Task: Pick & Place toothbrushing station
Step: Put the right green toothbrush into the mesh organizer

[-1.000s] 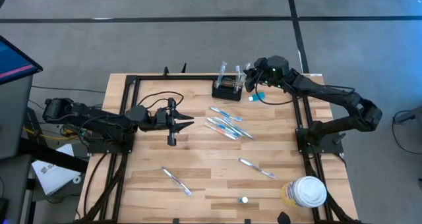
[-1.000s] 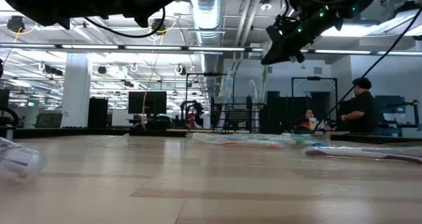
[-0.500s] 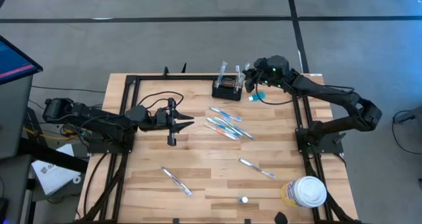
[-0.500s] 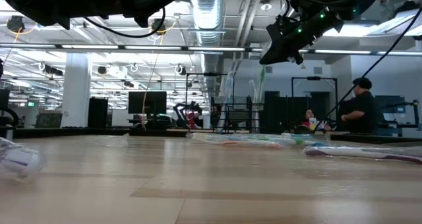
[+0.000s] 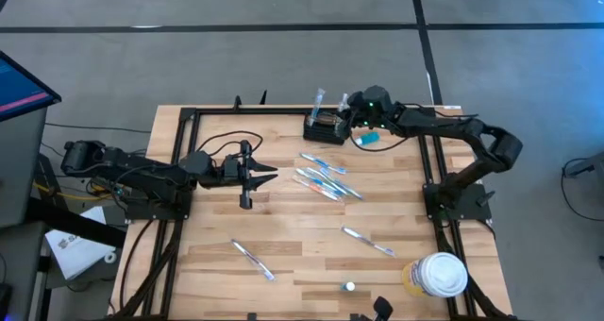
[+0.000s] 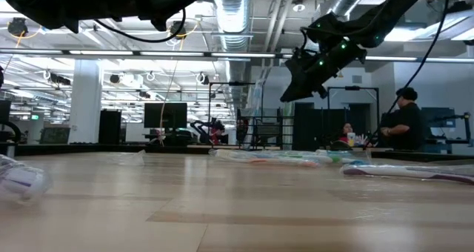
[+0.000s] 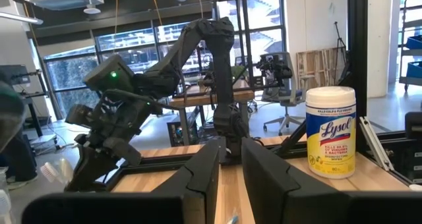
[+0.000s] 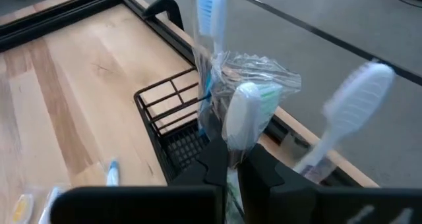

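The wrapped toothbrush [image 8: 245, 115] stands upright, handle down inside the black holder [image 8: 178, 145], and would stay standing there, so the robot's right gripper needs to open.
The black wire-mesh holder [image 5: 321, 127] stands near the table's far edge; it also shows in the right wrist view [image 8: 168, 118]. Toothbrushes stand in it, one with a blue head [image 8: 211, 3] and one with a white head [image 8: 356, 95]. My right gripper [image 5: 351, 121] is at the holder's right end, shut on a plastic-wrapped toothbrush with a white-green head [image 8: 241, 115]. My left gripper [image 5: 272, 174] hovers over the table's left half, part open and empty. My right gripper pinches the wrapped toothbrush between its two fingers, on the handle just below the head [image 8: 232, 155]. The fingers come from the table's right, slanting down. The toothbrush stands upright, head up, at the holder's right end; the fingers hide its lower end.
A small blue tube [image 5: 368, 137] lies right of the holder. Several wrapped toothbrushes [image 5: 321, 175] lie mid-table, others at the near side [image 5: 368, 241] [image 5: 253, 260]. A white-lidded wipes tub [image 5: 439, 274] stands at the near right corner. People sit beyond the table [image 6: 400, 122].
My right gripper has moved toward the table's left and a little down, closing in on the holder's right end. My left arm has kept still.
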Controlling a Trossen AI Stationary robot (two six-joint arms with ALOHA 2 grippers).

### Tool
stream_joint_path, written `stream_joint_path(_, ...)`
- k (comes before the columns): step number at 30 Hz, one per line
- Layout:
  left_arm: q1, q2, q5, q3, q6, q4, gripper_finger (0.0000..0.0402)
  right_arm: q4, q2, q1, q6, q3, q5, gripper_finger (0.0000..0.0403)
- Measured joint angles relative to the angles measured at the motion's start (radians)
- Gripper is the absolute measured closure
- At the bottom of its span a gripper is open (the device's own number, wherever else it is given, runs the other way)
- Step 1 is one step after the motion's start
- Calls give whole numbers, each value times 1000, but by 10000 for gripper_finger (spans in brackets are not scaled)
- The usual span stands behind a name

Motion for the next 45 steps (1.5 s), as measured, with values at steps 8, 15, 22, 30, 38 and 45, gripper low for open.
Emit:
stream_joint_path(8, 0, 0, 0, 0, 0, 0, 339, -4, 3, 1, -1, 1, -1, 376)
stream_joint_path(15, 0, 0, 0, 0, 0, -4, 339, -5, 3, 2, 0, 1, -2, 369)
stream_joint_path(22, 0, 0, 0, 0, 0, -5, 339, -5, 3, 7, -1, 1, -2, 367)
stream_joint_path(30, 0, 0, 0, 0, 0, -8, 339, -3, 3, 6, 0, 1, -2, 336)
stream_joint_path(38, 0, 0, 0, 0, 0, -8, 339, -3, 3, 6, 0, 1, -2, 296)
stream_joint_path(45, 0, 0, 0, 0, 0, -11, 339, -14, 3, 6, 0, 11, -2, 264)
